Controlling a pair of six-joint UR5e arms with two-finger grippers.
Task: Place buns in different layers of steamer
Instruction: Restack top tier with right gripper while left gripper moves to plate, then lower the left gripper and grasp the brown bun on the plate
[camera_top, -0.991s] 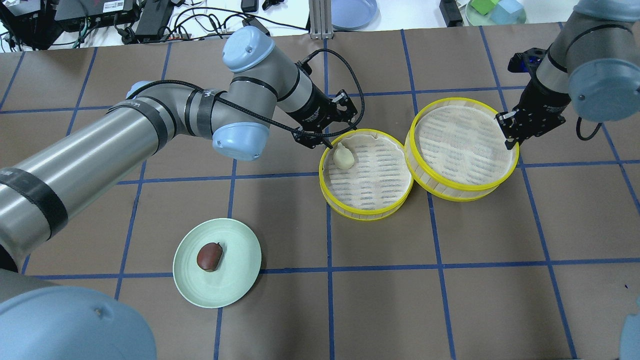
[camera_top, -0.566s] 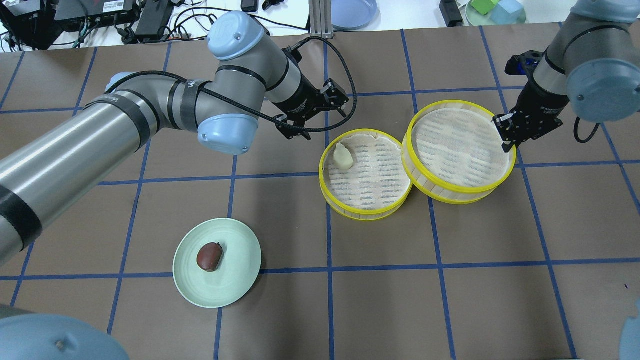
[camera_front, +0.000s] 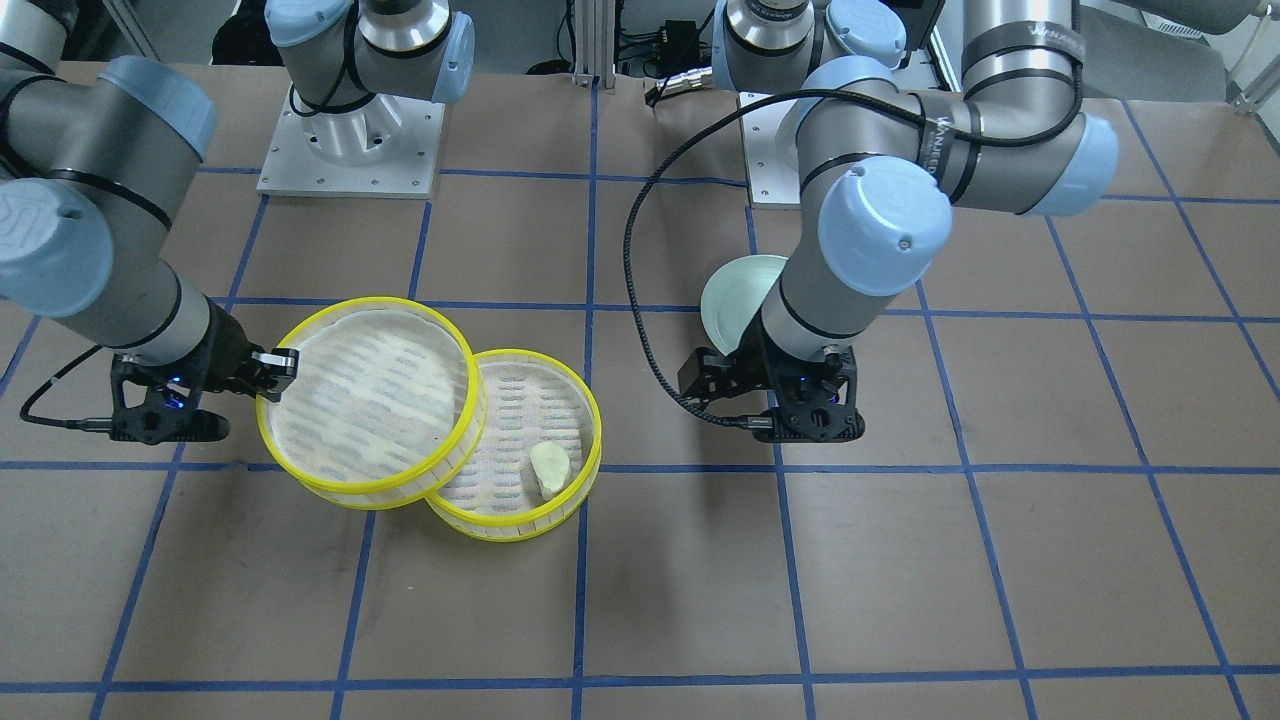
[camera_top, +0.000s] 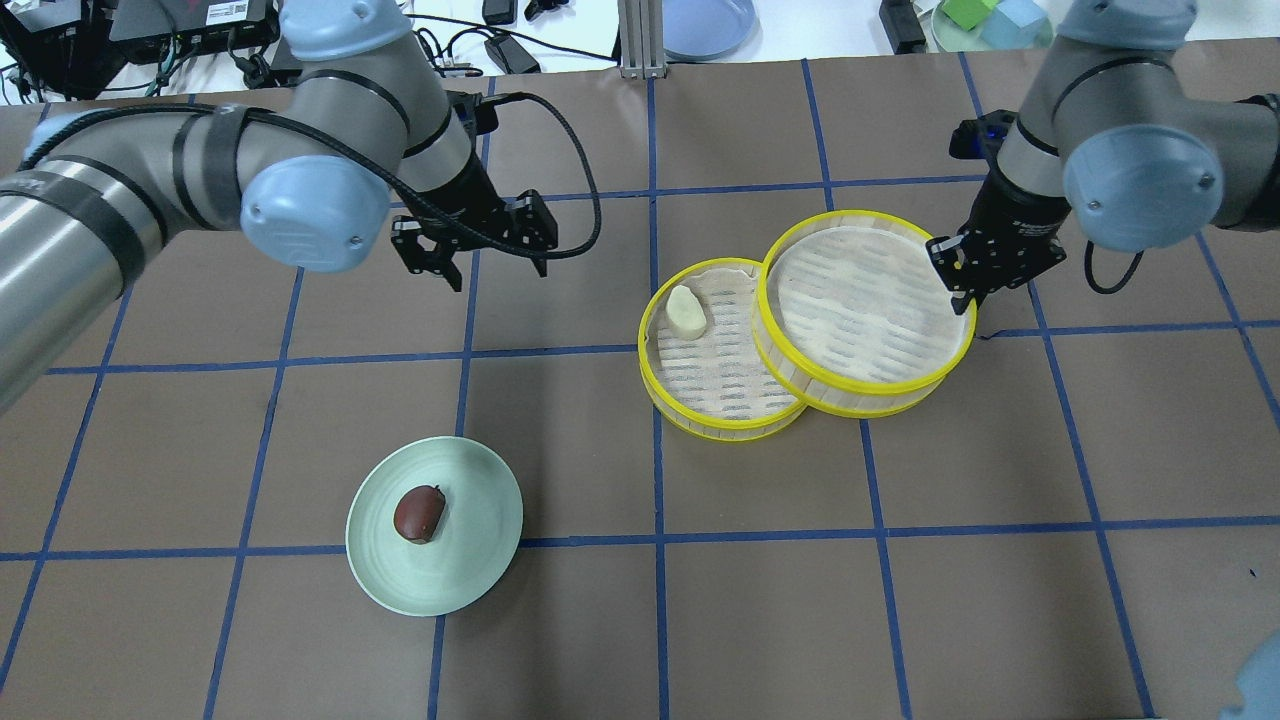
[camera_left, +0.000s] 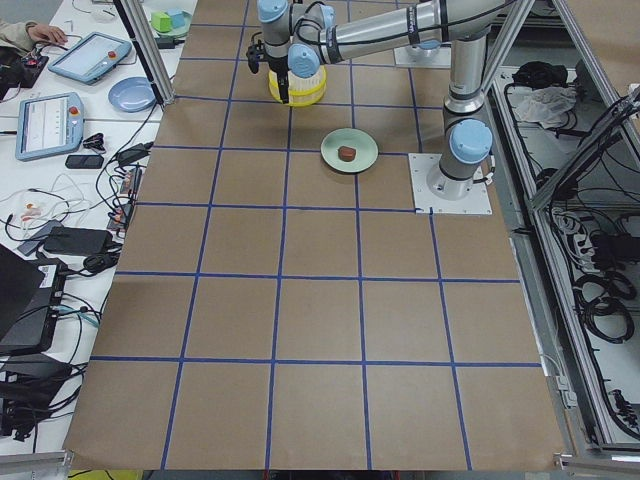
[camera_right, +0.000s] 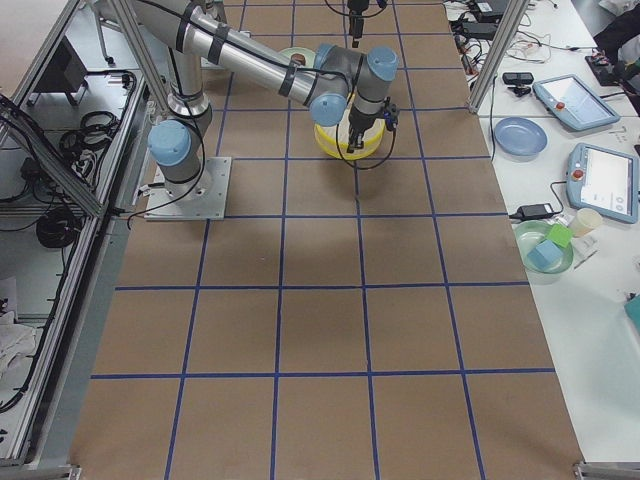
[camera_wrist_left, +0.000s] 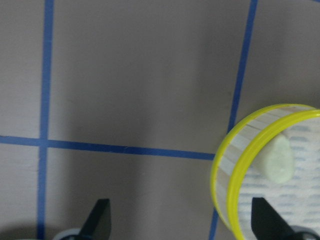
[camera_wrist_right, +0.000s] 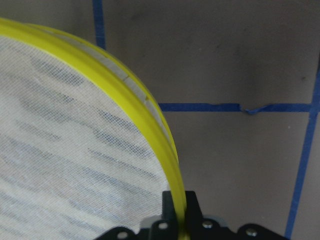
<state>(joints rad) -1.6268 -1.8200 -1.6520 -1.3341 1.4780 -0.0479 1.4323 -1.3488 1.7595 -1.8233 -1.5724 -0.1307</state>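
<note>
The second steamer tray (camera_front: 369, 398) is to be filled, so the robot's left gripper should next grab the dark reddish-brown bun by its middle.
The cream bun (camera_top: 686, 311) lies in the lower steamer tray (camera_top: 710, 375), near its far left rim. My right gripper (camera_top: 962, 283) is shut on the right rim of the second steamer tray (camera_top: 860, 300). It holds that tray slightly raised, overlapping the right part of the lower tray. The right wrist view shows the fingers (camera_wrist_right: 172, 202) clamped on the yellow rim. The reddish-brown bun (camera_top: 418, 513) sits on the pale green plate (camera_top: 475, 555). My left gripper (camera_top: 495, 268) is open and empty over bare table, left of the trays. The cream bun also shows in the left wrist view (camera_wrist_left: 276, 161).
Cables, electronics, a blue plate (camera_top: 708, 22) and a dish of coloured blocks (camera_top: 990, 22) lie beyond the table's far edge. The brown table surface (camera_top: 900, 600) carries a blue tape grid. In the front-facing view my left arm hides most of the green plate (camera_front: 735, 300).
My left gripper has pulled back to the left, away from the tray with the cream bun. My right gripper has carried the second tray left, so it now overlaps the first.
</note>
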